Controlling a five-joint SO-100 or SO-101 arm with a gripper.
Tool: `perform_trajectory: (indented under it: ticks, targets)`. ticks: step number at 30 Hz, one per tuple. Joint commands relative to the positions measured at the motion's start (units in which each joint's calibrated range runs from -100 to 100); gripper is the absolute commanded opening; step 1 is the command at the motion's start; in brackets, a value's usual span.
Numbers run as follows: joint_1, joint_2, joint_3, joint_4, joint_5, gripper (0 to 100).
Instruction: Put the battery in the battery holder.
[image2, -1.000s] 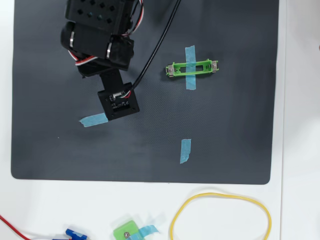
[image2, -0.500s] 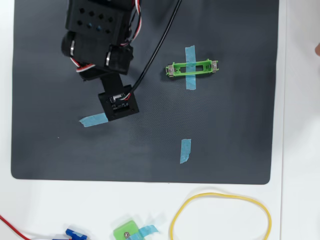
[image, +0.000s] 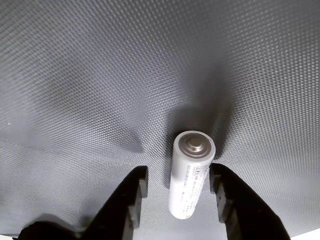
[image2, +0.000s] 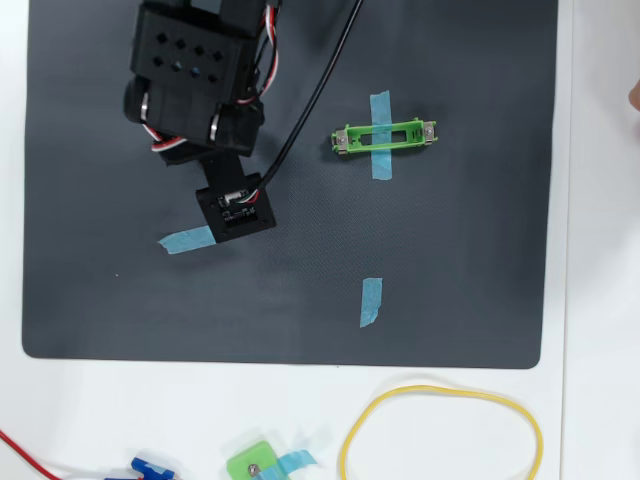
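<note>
I should grab the battery's printed cylindrical body (image: 188, 185) next, to set the battery into the holder.
In the wrist view the battery (image: 189, 175), a white-silver cylinder with grey print, stands upright on the dark mat between my fingers, its metal end pointing up towards the camera. My gripper (image: 178, 172) is open around it. The right finger (image: 222, 192) is at the battery's side, and the left finger (image: 135, 192) stands clearly apart from it. In the overhead view the black arm (image2: 190, 70) and its wrist block (image2: 235, 208) hide the gripper and the battery. The battery holder (image2: 385, 137), a narrow green frame with metal contacts, lies empty on blue tape to the right of the arm.
The dark mat (image2: 450, 260) carries blue tape strips (image2: 187, 239) (image2: 371, 302). On the white table in front of it lie a yellow rubber band loop (image2: 440, 440), a squarish green piece with a screw (image2: 255, 465) and a small blue part (image2: 150, 468).
</note>
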Motion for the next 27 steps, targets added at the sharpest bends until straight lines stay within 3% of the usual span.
perform_trajectory:
  ticks: [1,24,27]
  targets:
    - [0.65,-0.13,-1.74,-0.48,0.21,12]
    - [0.96,6.10,-1.65,-4.85,0.11,11]
    - [1.06,6.19,-1.65,-4.93,0.16,0]
